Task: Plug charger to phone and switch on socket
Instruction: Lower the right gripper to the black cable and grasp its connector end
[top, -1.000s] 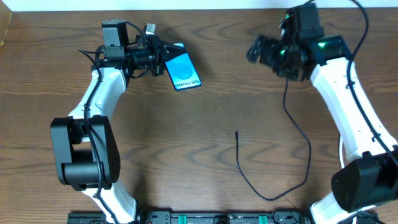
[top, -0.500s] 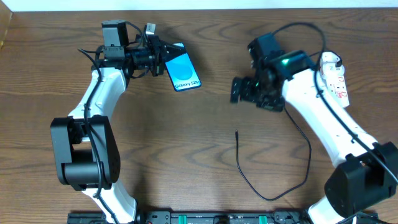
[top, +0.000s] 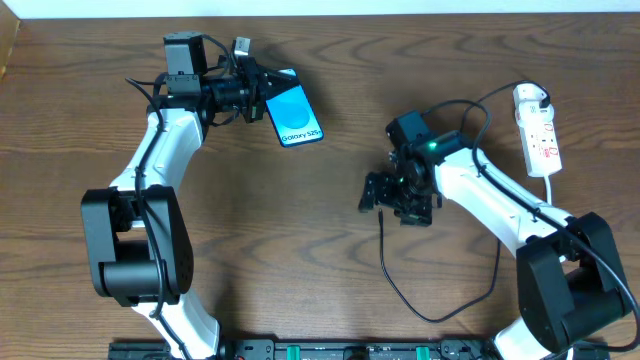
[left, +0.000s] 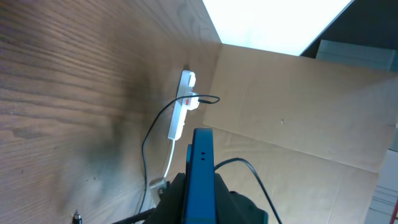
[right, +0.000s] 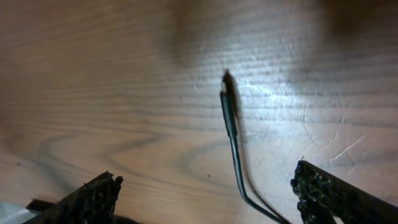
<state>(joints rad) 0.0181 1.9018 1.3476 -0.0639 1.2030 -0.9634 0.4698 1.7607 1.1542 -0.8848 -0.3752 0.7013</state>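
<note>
My right gripper should move down about 5 cm and back toward my base about 1 cm, and only then close on the plug tip (top: 380, 216) (right: 227, 107), since wood shows between the plug tip and my fingers.
The phone (top: 292, 110) with its blue-cyan screen is at the back left, held by my left gripper (top: 262, 103), which is shut on its far end; in the left wrist view the phone (left: 201, 180) stands on edge between the fingers. The black charger cable (top: 490, 255) loops across the right of the table, and its plug tip (top: 381, 214) lies free on the wood. My right gripper (top: 378, 196) is open just above the tip; in the right wrist view the tip (right: 226, 93) lies between the two spread fingers (right: 205, 193). The white socket strip (top: 538, 128) lies at the far right.
The socket strip's white cord (top: 548, 200) runs down past the right arm. The strip also shows far off in the left wrist view (left: 180, 109), before a cardboard wall (left: 298, 112). Bare wood lies between the phone and the cable tip.
My right arm has swung from the back right down and left to the cable's plug tip, uncovering the socket strip. The left gripper and phone have not moved.
</note>
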